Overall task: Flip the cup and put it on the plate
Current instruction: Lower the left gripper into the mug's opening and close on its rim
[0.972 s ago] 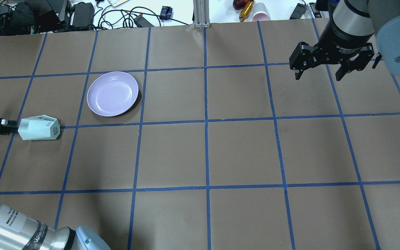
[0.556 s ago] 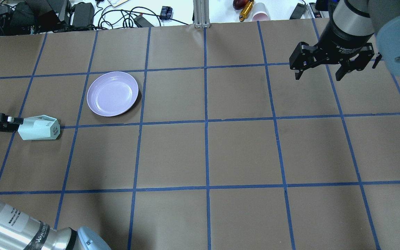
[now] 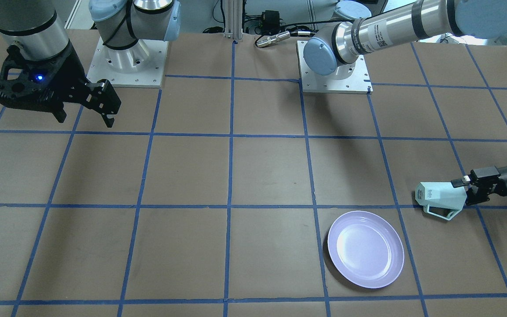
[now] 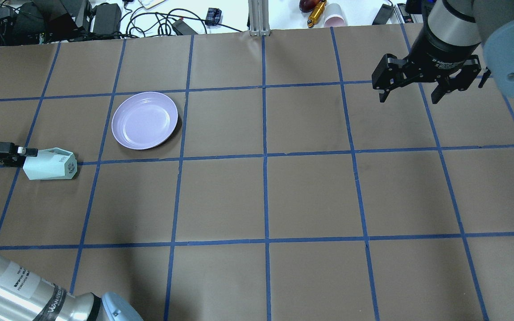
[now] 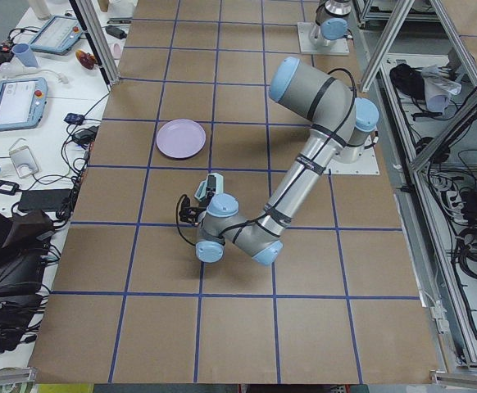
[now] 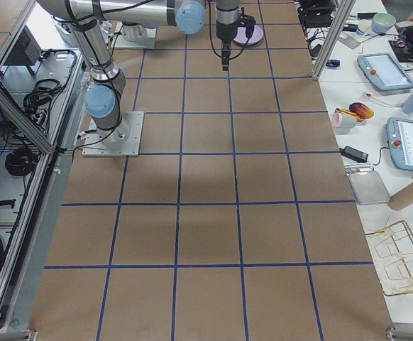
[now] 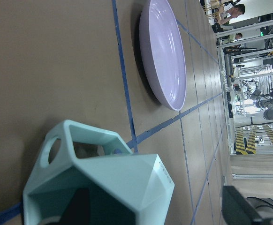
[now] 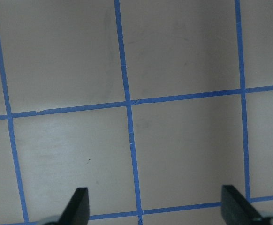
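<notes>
Next, my left gripper takes hold of the pale mint-green cup by its side at the rim (image 3: 460,196) to flip the cup upright onto the plate (image 3: 365,248).
The pale mint-green cup (image 4: 50,164) lies on its side at the table's left, its base with the dark logo towards the table's middle and its handle towards the plate. The lavender plate (image 4: 144,120) sits empty just beyond it. My left gripper (image 4: 27,154) is open at the cup's mouth. In the left wrist view one finger (image 7: 80,207) is inside the cup (image 7: 99,185) and the other (image 7: 239,208) is outside its wall. My right gripper (image 4: 411,96) hangs open and empty over the far right. The front view shows the cup (image 3: 439,198), the plate (image 3: 365,248) and the left gripper (image 3: 464,191).
Cables, power bricks and a paper cup (image 4: 333,15) lie beyond the table's far edge. An aluminium post (image 4: 258,18) stands at the far middle edge. The brown table (image 4: 266,196) has a blue tape grid.
My left gripper has moved right towards the cup, and one finger now reaches into its mouth. The cup, the plate and the right arm have not moved.
</notes>
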{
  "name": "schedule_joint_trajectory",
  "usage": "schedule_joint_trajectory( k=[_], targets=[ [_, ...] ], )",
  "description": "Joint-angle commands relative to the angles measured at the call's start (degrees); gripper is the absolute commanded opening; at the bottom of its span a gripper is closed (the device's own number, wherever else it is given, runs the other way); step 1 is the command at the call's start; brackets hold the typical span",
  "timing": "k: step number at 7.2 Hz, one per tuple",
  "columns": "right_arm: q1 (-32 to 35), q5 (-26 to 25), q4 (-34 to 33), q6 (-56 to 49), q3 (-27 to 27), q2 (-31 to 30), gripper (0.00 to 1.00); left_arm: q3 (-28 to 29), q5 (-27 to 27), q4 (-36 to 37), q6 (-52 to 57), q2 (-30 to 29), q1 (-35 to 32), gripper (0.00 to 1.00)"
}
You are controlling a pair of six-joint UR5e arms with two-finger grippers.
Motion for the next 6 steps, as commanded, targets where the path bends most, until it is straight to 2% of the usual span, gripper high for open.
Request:
schedule_joint_trajectory(
  k=[1, 2, 3, 4, 6],
  targets=[
    [0.0, 0.0, 0.0, 0.0, 0.0, 0.1, 1.0, 0.0, 0.0, 0.0, 0.0, 0.1, -0.2, 0.96],
    [0.0, 0.0, 0.0, 0.0, 0.0, 0.0, 1.0, -0.1, 0.0, 0.1, 0.0, 0.0, -0.2, 0.96],
    [0.0, 0.0, 0.0, 0.0, 0.0, 0.1, 1.0, -0.1, 0.0, 0.1, 0.0, 0.1, -0.2, 0.86],
    [0.0, 0.0, 0.0, 0.0, 0.0, 0.0, 1.0, -0.1, 0.0, 0.3, 0.0, 0.1, -0.2, 0.7],
    [0.0, 0.0, 0.0, 0.0, 0.0, 0.0, 1.0, 0.0, 0.0, 0.5, 0.0, 0.2, -0.2, 0.22]
  ],
)
